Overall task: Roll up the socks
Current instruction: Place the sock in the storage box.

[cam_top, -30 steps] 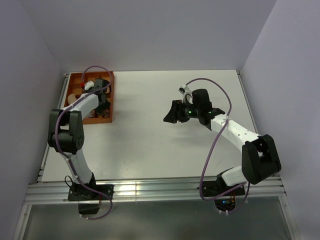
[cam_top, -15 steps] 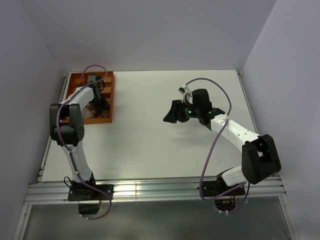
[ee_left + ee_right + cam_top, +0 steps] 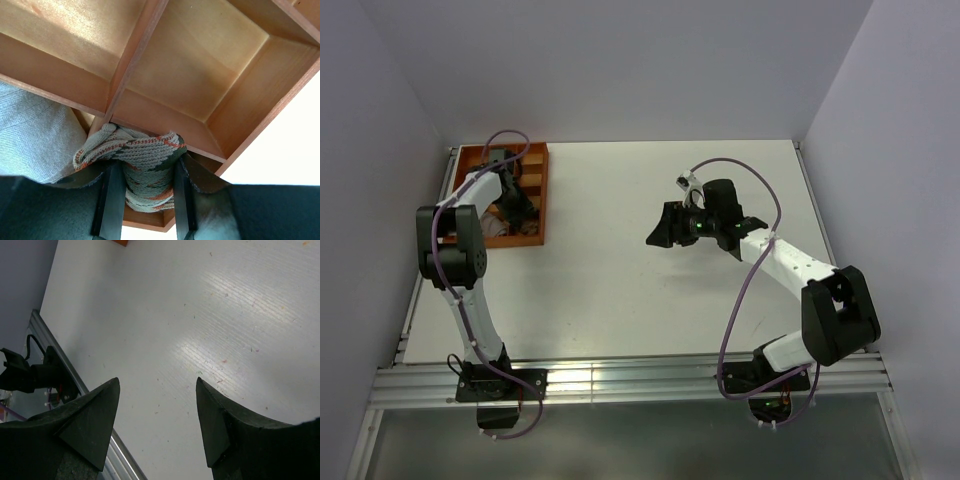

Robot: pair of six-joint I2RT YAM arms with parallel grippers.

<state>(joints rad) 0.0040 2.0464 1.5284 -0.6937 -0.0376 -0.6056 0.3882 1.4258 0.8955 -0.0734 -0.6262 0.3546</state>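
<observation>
My left gripper opens now, since the roll sits between the wooden sides of the tray's near section and would stay in that section.
The tan argyle sock (image 3: pixel 137 147), rolled into a bundle, sits in a near compartment of the orange wooden tray (image 3: pixel 165 75). My left gripper (image 3: pixel 146 167) is shut on this roll, one finger on each side. A light grey knit sock (image 3: pixel 35 130) lies in the compartment to the left; its cuff is hidden. In the top view my left gripper (image 3: pixel 516 205) is down inside the tray (image 3: pixel 542 175) at the back left. My right gripper (image 3: pixel 663 226) is open and empty above the bare table, also shown in the right wrist view (image 3: pixel 158 381).
The tray has several wooden dividers (image 3: pixel 132 55); the far compartments hold nothing. Grey walls enclose the table on three sides. An aluminium rail (image 3: pixel 620 380) runs along the near edge, seen also in the right wrist view (image 3: pixel 75 385).
My left arm has swung its forearm to the left and the gripper has settled lower in the tray. The right arm has hardly moved.
</observation>
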